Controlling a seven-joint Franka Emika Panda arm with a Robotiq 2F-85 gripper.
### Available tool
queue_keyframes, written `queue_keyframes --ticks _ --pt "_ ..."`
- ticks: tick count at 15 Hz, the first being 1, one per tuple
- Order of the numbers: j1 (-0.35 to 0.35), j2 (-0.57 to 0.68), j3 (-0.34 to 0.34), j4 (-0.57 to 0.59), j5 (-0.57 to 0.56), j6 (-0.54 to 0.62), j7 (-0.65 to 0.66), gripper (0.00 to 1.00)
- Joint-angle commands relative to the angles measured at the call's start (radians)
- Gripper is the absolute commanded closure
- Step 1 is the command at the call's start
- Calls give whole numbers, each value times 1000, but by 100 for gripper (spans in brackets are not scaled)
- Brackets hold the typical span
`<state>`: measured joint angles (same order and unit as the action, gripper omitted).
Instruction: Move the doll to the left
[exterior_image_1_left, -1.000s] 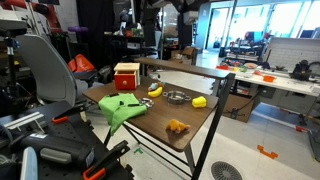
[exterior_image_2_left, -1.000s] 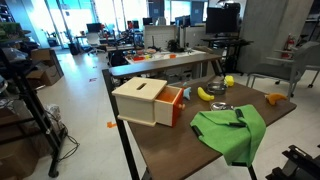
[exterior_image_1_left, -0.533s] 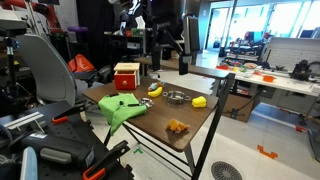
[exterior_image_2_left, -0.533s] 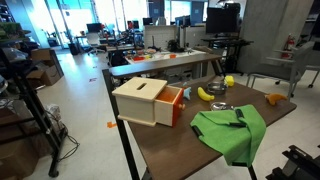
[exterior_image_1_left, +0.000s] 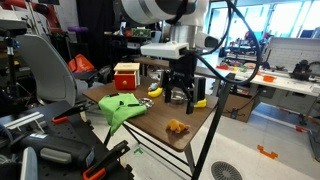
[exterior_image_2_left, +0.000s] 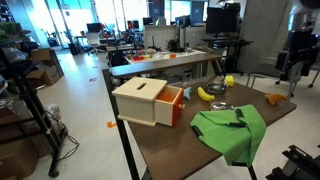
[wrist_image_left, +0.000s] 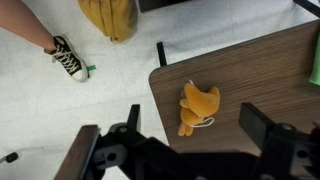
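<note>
The doll (exterior_image_1_left: 177, 126) isn't ready to be gripped yet: an exterior view shows a gap between my gripper's open fingers and the doll's top, so my gripper should come down before it closes.
The doll (exterior_image_1_left: 177, 126) is a small orange-brown soft toy lying near the table's front corner. It also shows in an exterior view (exterior_image_2_left: 274, 99) and in the wrist view (wrist_image_left: 197, 106). My gripper (exterior_image_1_left: 183, 98) hangs in the air above the table, a little behind the doll, and does not touch it. It appears at the right edge of an exterior view (exterior_image_2_left: 297, 62). In the wrist view the gripper (wrist_image_left: 196, 120) is open and empty, its two fingers spread on either side of the doll below.
On the brown table (exterior_image_1_left: 200, 120) are a red box (exterior_image_1_left: 126, 76), a green cloth (exterior_image_1_left: 122, 108), a yellow banana (exterior_image_1_left: 155, 91), a metal bowl (exterior_image_2_left: 220, 106) and a yellow rounded block (exterior_image_1_left: 199, 101). The table edge lies close beside the doll (wrist_image_left: 155, 85). A person's shoe (wrist_image_left: 66, 58) is on the floor.
The arm has come down from high at the back to just above the table near the doll. The objects on the table have not moved.
</note>
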<state>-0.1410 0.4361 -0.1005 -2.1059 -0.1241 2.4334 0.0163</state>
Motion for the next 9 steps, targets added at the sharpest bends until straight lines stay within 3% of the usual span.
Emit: queue_keyframes --ticks 1,6,7,8,9 --pt "2 147 12 137 42 -19 -28 0" --pt "15 263 4 219 24 -40 -20 0" --pt "15 283 4 235 21 -48 -25 25" --pt "21 294 0 242 13 -54 -25 26" --pt "19 292 4 237 12 -51 -37 35"
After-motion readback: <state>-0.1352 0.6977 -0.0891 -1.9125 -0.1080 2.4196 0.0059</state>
